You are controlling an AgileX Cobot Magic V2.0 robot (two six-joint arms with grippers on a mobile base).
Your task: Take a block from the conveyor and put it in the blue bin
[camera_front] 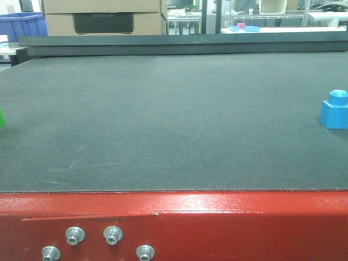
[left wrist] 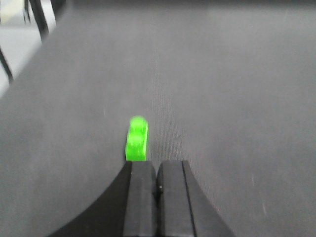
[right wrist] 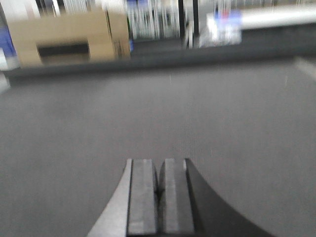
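Observation:
Next, my right gripper grabs the block by the sides of its square body (camera_front: 336,109), to get the blue block into the blue bin (camera_front: 22,24).
The blue block (camera_front: 335,110), cube-like with a round stud on top, sits on the conveyor belt (camera_front: 174,119) at the far right edge of the front view. No gripper shows in the front view. My left gripper (left wrist: 157,164) is shut and empty over the belt, with a green object (left wrist: 137,138) lying just beyond its left fingertip. My right gripper (right wrist: 158,161) is shut and empty above bare belt; the block does not show in the right wrist view. A blue bin (camera_front: 22,24) stands at the back left, behind the belt.
The green object also shows as a sliver at the left edge of the front view (camera_front: 2,117). The red frame (camera_front: 174,223) with silver bolts runs along the near edge. A cardboard box (camera_front: 103,16) stands behind the belt; a table with small items (camera_front: 244,27) is at the back right.

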